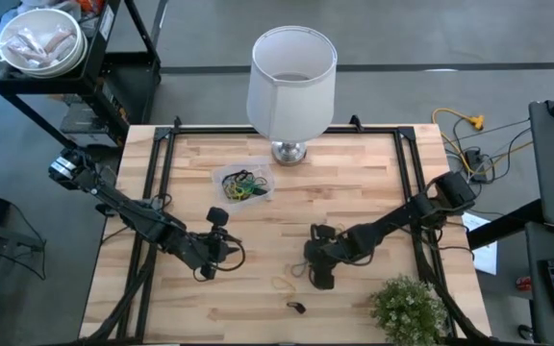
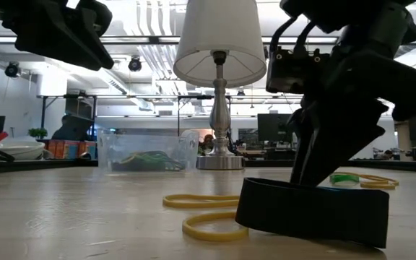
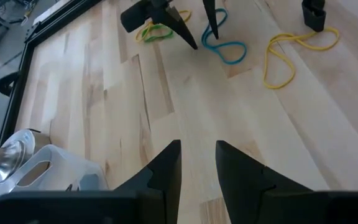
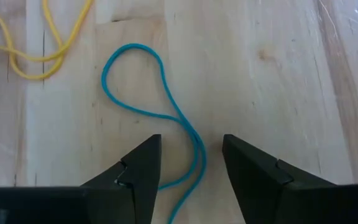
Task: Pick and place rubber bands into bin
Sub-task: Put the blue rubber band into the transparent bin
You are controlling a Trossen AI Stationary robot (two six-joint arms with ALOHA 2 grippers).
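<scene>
Both fingers of my right gripper reach down to the table on either side of the rubber band's doubled parts. My right gripper should close on the blue rubber band (image 4: 160, 106) now.
A blue rubber band (image 4: 160, 106) lies flat on the wooden table in a twisted loop. My right gripper (image 4: 191, 155) hangs open over its near end, one finger on each side of the strands, pointing steeply down. The left wrist view shows the right gripper's fingertips (image 3: 196, 43) just beside the blue band (image 3: 229, 51). A yellow band (image 4: 36, 37) lies close by, a black band (image 1: 296, 308) nearer the front edge. The clear bin (image 1: 243, 185) sits at the far middle with several bands inside. My left gripper (image 3: 197, 162) hovers open above bare table left of centre (image 1: 221, 240).
A white-shaded lamp (image 1: 291, 82) stands at the far edge behind the bin. A green plant (image 1: 407, 308) sits at the front right corner. A yellow-green band (image 3: 156, 31) lies beyond my right gripper. Bare wood stretches between the two grippers and the bin.
</scene>
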